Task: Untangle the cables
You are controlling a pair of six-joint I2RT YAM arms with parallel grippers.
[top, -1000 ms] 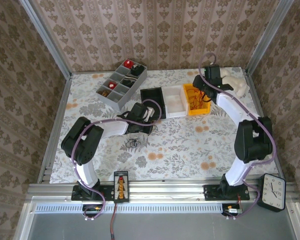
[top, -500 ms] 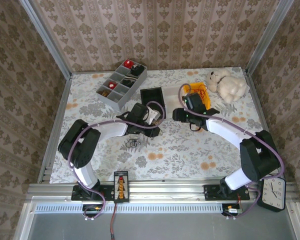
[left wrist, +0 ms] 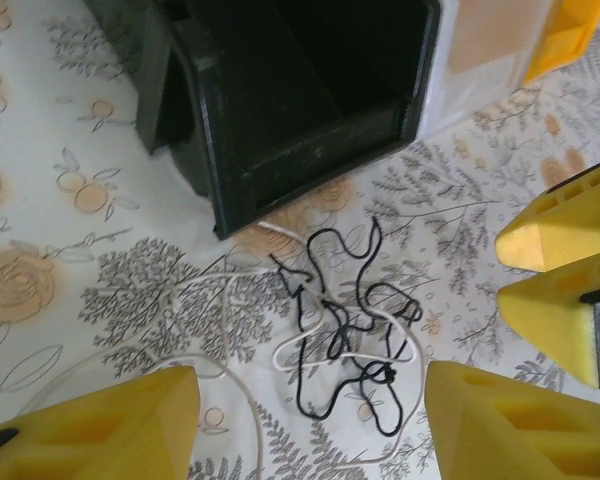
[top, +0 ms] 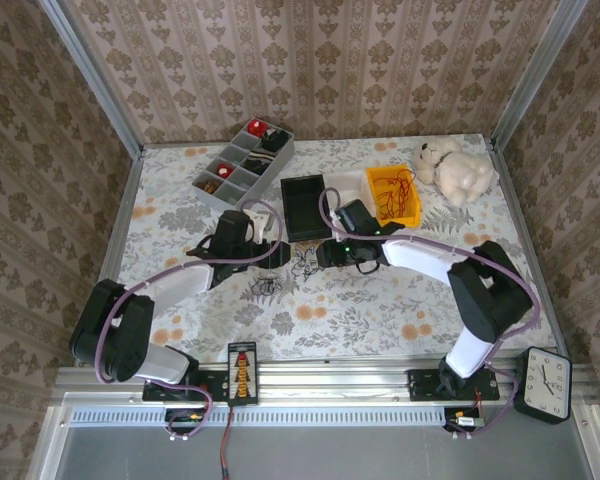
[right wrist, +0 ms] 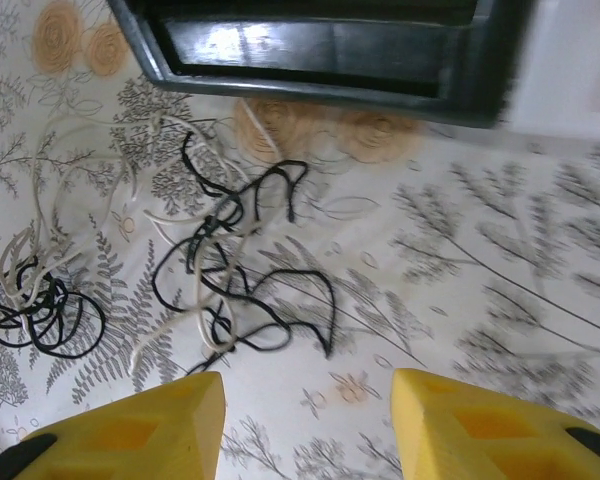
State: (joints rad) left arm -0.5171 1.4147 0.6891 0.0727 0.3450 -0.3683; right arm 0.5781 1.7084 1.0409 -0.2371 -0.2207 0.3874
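Note:
Next, the left gripper grabs the whitish cable at the tangle's near edge (top: pixel 302 276). This leaves the black cable's loops free to untangle.
A black cable (left wrist: pixel 352 318) and a whitish cable (left wrist: pixel 242 385) lie tangled together on the flowered table, just in front of the black bin (left wrist: pixel 300 100). In the top view this tangle (top: pixel 302 263) sits between my two grippers. My left gripper (left wrist: pixel 310 430) hovers over it, open, with nothing between its yellow fingers (left wrist: pixel 105 425). My right gripper (right wrist: pixel 305 430) faces it from the other side, open and empty. In the right wrist view, a black cable (right wrist: pixel 248 268) crosses whitish loops (right wrist: pixel 65 195). A red cable (top: pixel 397 188) lies in the orange bin (top: pixel 383 214).
A second small black bunch (top: pixel 264 288) lies nearer the arms. A white bin (top: pixel 344 183) stands between the black and orange bins. A grey divided tray (top: pixel 242 172) is at the back left, a teddy bear (top: pixel 458 172) at the back right.
My left gripper has opened and risen, leaving the tangle on the table. My right arm has swung from the orange bin down to the middle, beside the tangle.

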